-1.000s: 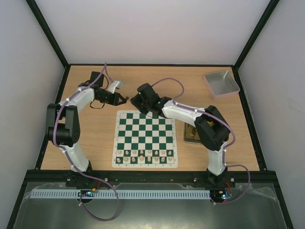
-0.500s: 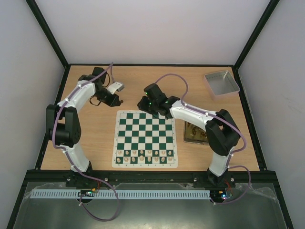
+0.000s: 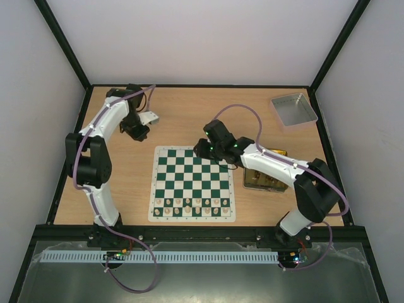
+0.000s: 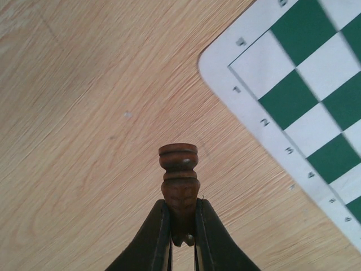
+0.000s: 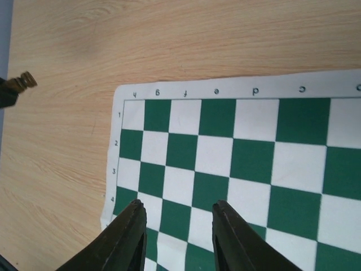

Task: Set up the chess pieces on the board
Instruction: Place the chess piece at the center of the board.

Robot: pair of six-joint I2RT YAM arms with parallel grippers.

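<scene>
My left gripper keeps hold of the piece for now, since its base is high off the board's corner and if I opened now, it would drop onto wood. I should move the piece about 8 cm back toward my own base and lower it about 7 cm first, then let go.
My left gripper [image 3: 136,130] is shut on a dark brown chess piece [image 4: 179,175], held base-outward above bare wood just off the far left corner of the board [image 3: 192,177]. In the left wrist view the board's white border [image 4: 265,121] lies to the right of the piece. My right gripper [image 3: 202,149] is open and empty over the board's far squares [image 5: 254,158], fingers [image 5: 134,217] apart. The held piece also shows at the left edge of the right wrist view [image 5: 23,80]. No dark pieces stand on the board.
Pale cream pieces [image 3: 192,205] fill the board's two near rows. A gold tin [image 3: 260,180] lies right of the board, partly under the right arm. A grey tray [image 3: 293,108] sits at the far right corner.
My left gripper has swung left, away from the board's far edge, still holding the piece. My right gripper has moved right and nearer, onto the board's far edge.
</scene>
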